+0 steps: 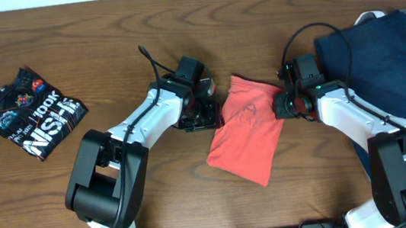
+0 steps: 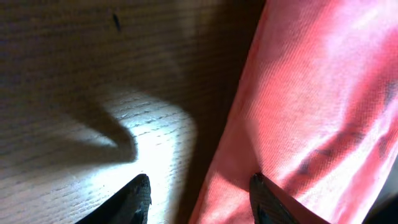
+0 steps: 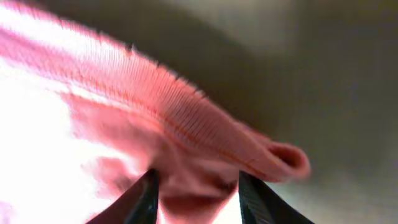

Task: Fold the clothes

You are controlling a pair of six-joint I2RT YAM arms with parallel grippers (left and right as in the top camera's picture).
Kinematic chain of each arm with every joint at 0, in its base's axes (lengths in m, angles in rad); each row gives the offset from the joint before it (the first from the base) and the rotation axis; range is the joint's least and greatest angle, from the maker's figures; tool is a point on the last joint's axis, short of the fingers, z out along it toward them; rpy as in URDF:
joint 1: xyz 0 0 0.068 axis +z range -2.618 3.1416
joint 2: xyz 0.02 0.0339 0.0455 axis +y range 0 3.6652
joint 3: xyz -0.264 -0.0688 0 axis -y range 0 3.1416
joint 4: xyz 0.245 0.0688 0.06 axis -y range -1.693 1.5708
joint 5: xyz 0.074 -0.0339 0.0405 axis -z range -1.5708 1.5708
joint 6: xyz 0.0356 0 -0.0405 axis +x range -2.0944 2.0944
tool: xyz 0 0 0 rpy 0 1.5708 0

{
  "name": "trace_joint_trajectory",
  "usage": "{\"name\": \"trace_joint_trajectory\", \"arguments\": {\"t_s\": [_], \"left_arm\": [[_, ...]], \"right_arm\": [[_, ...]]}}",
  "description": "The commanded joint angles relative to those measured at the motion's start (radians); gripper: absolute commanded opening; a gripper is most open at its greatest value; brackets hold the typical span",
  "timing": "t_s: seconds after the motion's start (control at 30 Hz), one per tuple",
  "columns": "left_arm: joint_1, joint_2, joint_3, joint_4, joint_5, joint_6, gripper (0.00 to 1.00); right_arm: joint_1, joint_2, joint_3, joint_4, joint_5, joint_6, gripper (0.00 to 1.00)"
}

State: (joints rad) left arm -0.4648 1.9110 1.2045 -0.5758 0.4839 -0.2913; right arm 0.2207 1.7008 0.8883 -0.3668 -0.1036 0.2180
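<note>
The left gripper needs to grab the coral-red T-shirt's side edge (image 1: 222, 119) (image 2: 208, 190) that faces the black printed tee next, so that it can lay the T-shirt folded onto that tee.
The coral-red T-shirt (image 1: 244, 128) lies partly folded at the table's centre, with faint lettering showing through. My left gripper (image 1: 210, 111) is at its left edge. In the left wrist view it (image 2: 199, 193) is open, one finger over bare wood and the other over the red cloth (image 2: 311, 112). My right gripper (image 1: 282, 105) is at the shirt's upper right edge. In the right wrist view it (image 3: 198, 193) is open, with the ribbed red fabric (image 3: 186, 124) bunched between the fingers. The black printed tee (image 1: 32, 114) lies folded at far left. The navy garment (image 1: 388, 54) lies at right.
The wooden table (image 1: 159, 203) runs across the whole view. A bit of white cloth (image 1: 368, 17) shows at the navy garment's top edge. The right arm reaches over the navy garment's left side.
</note>
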Motion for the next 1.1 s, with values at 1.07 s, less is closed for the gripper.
{"name": "trace_joint_trajectory", "arguments": {"t_s": [1.07], "left_arm": [[0.062,0.226,0.004,0.469,0.400,-0.057,0.86]], "right_arm": [[0.022,0.012,-0.005,-0.120,0.002,-0.067,0.53]]}}
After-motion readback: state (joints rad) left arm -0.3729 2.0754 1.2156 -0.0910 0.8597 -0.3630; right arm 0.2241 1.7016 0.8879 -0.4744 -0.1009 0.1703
